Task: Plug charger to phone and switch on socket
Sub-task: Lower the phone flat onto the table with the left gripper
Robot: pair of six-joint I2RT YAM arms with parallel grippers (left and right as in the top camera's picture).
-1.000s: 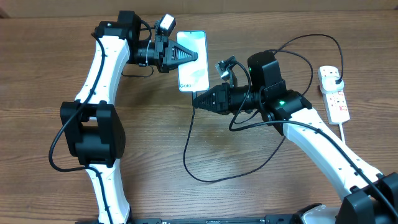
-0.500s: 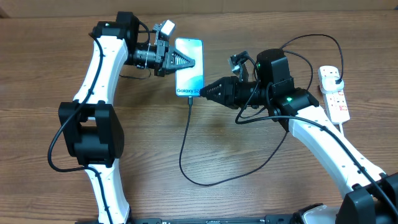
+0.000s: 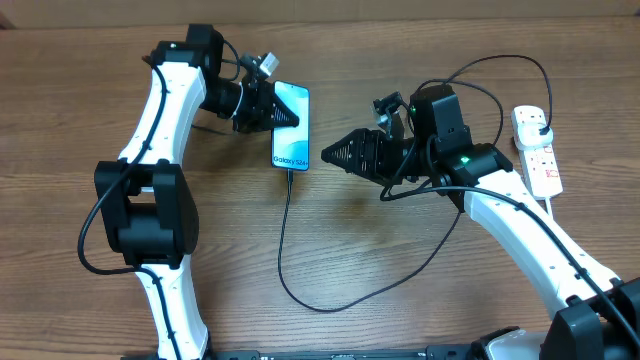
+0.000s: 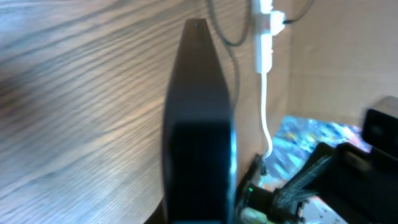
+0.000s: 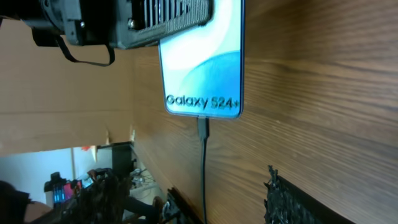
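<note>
The phone is tilted above the wooden table and would drop if I opened now, so my left gripper keeps hold of the phone for now.
My left gripper (image 3: 278, 108) is shut on the phone (image 3: 291, 128), holding it by its upper part with the lit screen facing up and tilted. In the left wrist view the phone (image 4: 199, 124) shows edge-on and dark. The charger's connector tip (image 5: 203, 126) sits in the phone's (image 5: 202, 56) bottom port below the "Galaxy S24+" text. Its black cable (image 3: 283, 250) loops down over the table and back up to the socket (image 3: 537, 150) at the far right. My right gripper (image 3: 326, 157) is open just right of the phone's lower end; the cable (image 5: 204, 180) runs clear of its fingers (image 5: 292, 199).
The socket's thick white cord (image 3: 556, 215) runs down along the right arm. A white charger plug (image 3: 541, 124) sits in the socket's top outlet. The socket (image 4: 263, 37) also shows far off in the left wrist view. Bare wooden table (image 3: 400, 310) lies around the cable loop.
My right gripper has opened and let go of the charger's tip, which stays in the phone. The left gripper has carried the phone down and to the left, dragging the cable along.
</note>
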